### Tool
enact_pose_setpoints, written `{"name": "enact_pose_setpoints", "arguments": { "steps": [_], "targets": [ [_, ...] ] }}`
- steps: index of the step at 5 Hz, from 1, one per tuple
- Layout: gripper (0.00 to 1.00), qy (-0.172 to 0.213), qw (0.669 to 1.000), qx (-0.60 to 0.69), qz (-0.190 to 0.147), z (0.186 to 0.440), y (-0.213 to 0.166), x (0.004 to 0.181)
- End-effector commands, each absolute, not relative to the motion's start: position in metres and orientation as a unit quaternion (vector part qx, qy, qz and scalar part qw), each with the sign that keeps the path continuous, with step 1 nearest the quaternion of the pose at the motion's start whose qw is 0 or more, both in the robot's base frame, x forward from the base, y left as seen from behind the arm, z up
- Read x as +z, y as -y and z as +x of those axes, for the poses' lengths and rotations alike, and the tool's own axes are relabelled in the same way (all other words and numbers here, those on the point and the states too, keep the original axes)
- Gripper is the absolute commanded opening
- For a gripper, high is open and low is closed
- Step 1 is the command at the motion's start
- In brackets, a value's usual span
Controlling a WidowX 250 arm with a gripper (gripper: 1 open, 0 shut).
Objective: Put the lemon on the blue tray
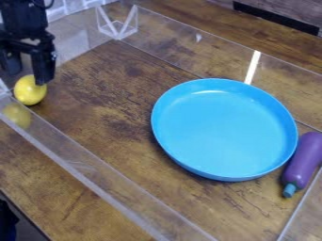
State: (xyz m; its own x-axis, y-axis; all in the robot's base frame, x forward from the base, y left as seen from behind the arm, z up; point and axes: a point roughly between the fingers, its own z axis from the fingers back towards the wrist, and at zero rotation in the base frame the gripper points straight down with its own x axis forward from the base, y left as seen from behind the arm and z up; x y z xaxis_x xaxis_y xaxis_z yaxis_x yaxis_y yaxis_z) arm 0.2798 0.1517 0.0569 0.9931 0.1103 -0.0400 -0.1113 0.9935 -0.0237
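Note:
My gripper should put the lemon on the blue tray (pixel 189 104), so it should grab the lemon by its rounded middle (pixel 30 89) next.
The lemon (pixel 28 91) lies on the wooden table at the far left, small and bright yellow. Just behind it, a little higher in the picture, my black gripper (pixel 26 74) points down and is open. Its two fingers (pixel 44 66) stand apart with nothing between them, their tips close to the lemon's top. The frame does not show whether they touch it. The blue tray (pixel 189 104), a large round shallow dish, rests empty at centre right, well away from the gripper.
A purple eggplant-shaped toy (pixel 302 162) lies by the tray's right rim. A low clear plastic wall (pixel 88 169) runs along the table's near-left edge. A clear plastic stand (pixel 117 21) sits at the back, right of the arm.

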Motion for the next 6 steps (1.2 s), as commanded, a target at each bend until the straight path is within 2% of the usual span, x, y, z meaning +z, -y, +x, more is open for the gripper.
{"name": "enact_pose_setpoints", "arguments": {
  "steps": [1, 4, 5, 6],
  "targets": [
    [1.0, -0.001, 0.999, 0.052, -0.002, 0.282, -0.165, 0.054],
    [1.0, -0.001, 0.987, 0.158, -0.004, 0.278, -0.154, 0.043],
    [0.0, -0.003, 0.985, 0.174, -0.003, 0.276, -0.169, 0.035],
    [0.0, -0.003, 0.982, 0.188, 0.002, 0.276, -0.183, 0.029]
  ]
}}
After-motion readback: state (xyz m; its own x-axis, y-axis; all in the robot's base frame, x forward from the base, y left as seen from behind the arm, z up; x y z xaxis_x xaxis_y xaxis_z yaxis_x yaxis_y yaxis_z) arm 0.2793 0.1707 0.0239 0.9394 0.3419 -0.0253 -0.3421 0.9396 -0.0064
